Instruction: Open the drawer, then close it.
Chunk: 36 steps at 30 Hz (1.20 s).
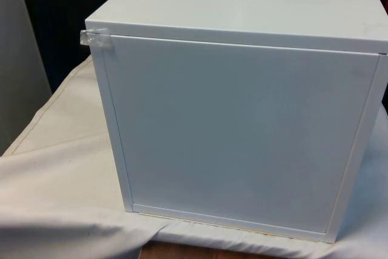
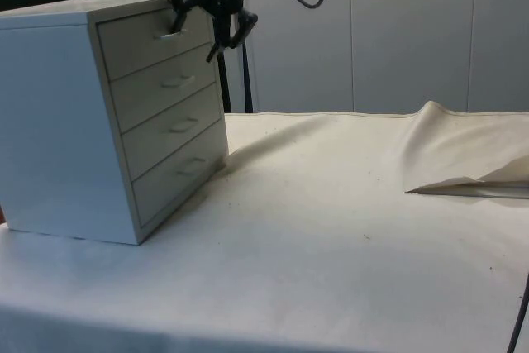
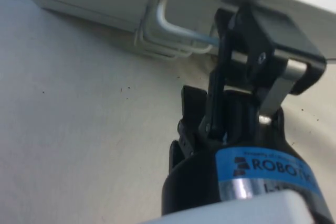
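Note:
I should pull the drawer open, so next I should grab the bent silver handle by its bar [image 3: 186,34].
A white chest of drawers [image 2: 58,121] stands on the cloth at the side view's left, and its plain back [image 1: 242,131] faces the front view. Its four drawers sit flush with the front, each with a small metal handle. My black gripper [image 2: 208,24] hovers at the top drawer [image 2: 153,39], fingers spread open. One finger [image 2: 182,4] is just above the top handle [image 2: 171,34]; the other [image 2: 235,35] hangs out in front of the chest. In the wrist view the silver handle [image 3: 173,32] runs up to the far finger [image 3: 257,45] of my gripper [image 3: 226,72].
The white cloth [image 2: 331,229] stretches flat in front of the drawers. It bunches into a raised fold [image 2: 463,163] at the side view's right. A strip of clear tape [image 1: 97,37] sticks to the chest's upper back corner.

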Motion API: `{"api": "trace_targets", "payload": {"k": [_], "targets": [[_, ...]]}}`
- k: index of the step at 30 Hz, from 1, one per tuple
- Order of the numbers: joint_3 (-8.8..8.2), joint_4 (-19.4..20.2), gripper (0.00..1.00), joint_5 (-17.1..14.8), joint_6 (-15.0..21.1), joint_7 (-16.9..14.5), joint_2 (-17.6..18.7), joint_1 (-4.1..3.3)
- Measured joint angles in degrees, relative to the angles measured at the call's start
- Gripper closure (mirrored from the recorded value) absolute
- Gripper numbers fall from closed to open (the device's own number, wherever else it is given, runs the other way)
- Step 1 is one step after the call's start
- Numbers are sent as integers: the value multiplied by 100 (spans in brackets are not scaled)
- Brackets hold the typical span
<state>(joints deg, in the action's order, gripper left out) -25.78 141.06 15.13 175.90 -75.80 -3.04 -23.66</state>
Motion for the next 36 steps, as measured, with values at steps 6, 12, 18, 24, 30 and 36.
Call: {"api": "trace_targets", "payload": {"k": [6,12,18,24,30,36], "targets": [[6,-46,59,0,11,11,6,-11],[6,-109,91,0,63,17,23,-11],[6,-126,100,0,74,11,23,-11],[6,-132,100,0,74,11,23,-17],[6,-143,100,0,74,11,23,-17],[6,-149,100,0,74,11,17,-17]]}}
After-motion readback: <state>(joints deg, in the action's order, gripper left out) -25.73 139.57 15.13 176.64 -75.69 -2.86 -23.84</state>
